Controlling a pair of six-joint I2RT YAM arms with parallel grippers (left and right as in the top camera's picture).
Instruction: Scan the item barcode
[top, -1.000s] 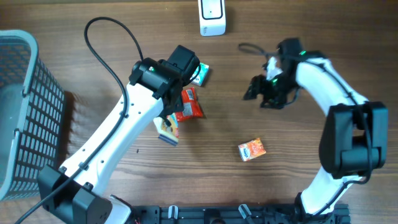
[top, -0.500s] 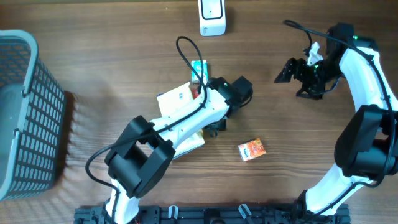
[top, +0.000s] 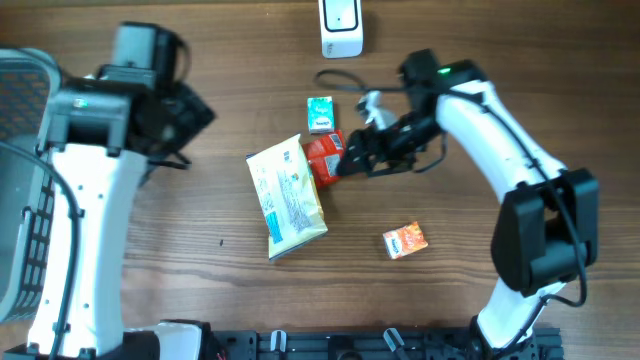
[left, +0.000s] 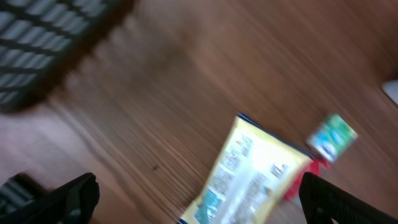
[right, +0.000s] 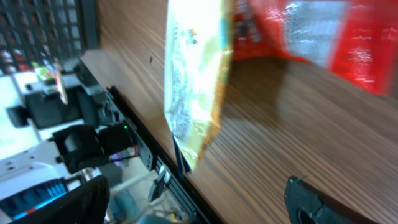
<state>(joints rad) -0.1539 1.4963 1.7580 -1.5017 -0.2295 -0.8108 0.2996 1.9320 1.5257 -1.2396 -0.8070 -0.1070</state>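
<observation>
The bag's printed side stays uncovered to scan the barcode if my right gripper holds the bag by its long edge beside the red packet, so my right gripper should grab it there.
A yellow-and-white bag (top: 287, 195) lies flat in the middle of the table, nothing holding it; it also shows in part of the left wrist view and of the right wrist view. A red packet (top: 322, 158) touches its upper right corner, and a small green box (top: 319, 113) lies just beyond. The white scanner (top: 341, 25) stands at the far edge. My left gripper (top: 190, 125) hangs open to the left of the bag, apart from it. My right gripper (top: 352, 160) is open right beside the red packet (right: 323, 37), with nothing between its fingers.
A grey mesh basket (top: 20, 200) stands at the left edge, close under my left arm. A small orange packet (top: 405, 240) lies alone at the front right. A black cable (top: 345, 80) loops between the scanner and my right arm.
My left arm swung from the table's middle to the left by the basket and opened; the yellow bag now lies uncovered. My right arm moved left to the red packet, jaws wider.
</observation>
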